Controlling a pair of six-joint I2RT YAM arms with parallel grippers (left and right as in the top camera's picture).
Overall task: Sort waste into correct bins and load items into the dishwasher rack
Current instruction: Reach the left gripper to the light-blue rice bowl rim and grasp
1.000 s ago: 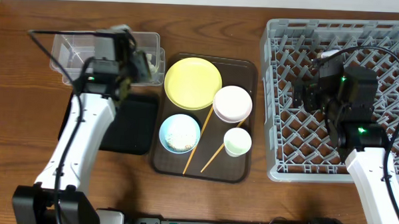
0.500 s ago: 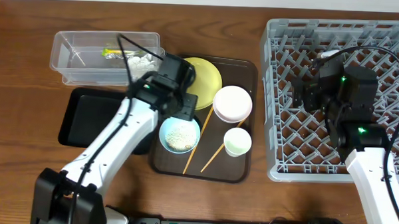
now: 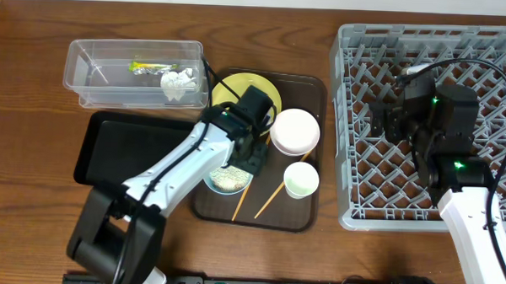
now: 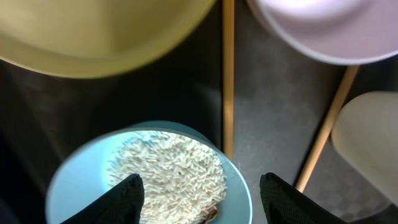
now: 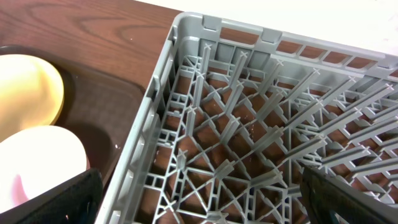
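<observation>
My left gripper should bring its fingers lower before it closes on the light-blue bowl's rim, because they are above the rim between them and would miss it now.
My left gripper [image 3: 245, 150] hangs open over the light-blue bowl [image 3: 223, 183], which holds white rice [image 4: 168, 177]. In the left wrist view the left gripper [image 4: 202, 199] has a finger on either side of the light-blue bowl's right-hand rim, touching nothing. Two chopsticks [image 3: 273, 197] lie beside the bowl, near the pale cup [image 3: 301, 179], the white-pink bowl [image 3: 295, 132] and the yellow plate [image 3: 236, 92]. The wrapper [image 3: 150, 68] and the tissue [image 3: 178, 81] lie in the clear tub [image 3: 95, 69]. My right gripper [image 3: 389, 121] stands open and holds nothing above the grey rack [image 3: 353, 162].
The dishes sit on a dark-brown serving tray [image 3: 309, 216] at the table's middle. A shallow black tray [image 3: 122, 146] lies left of it, below the clear tub. The left arm crosses the black tray's right end. The rack's edge [image 5: 161, 87] borders the serving tray.
My left arm swung right from the clear tub to over the light-blue bowl, its jaws opening a little wider. The wrapper and tissue now show in the tub. The right arm stayed still.
</observation>
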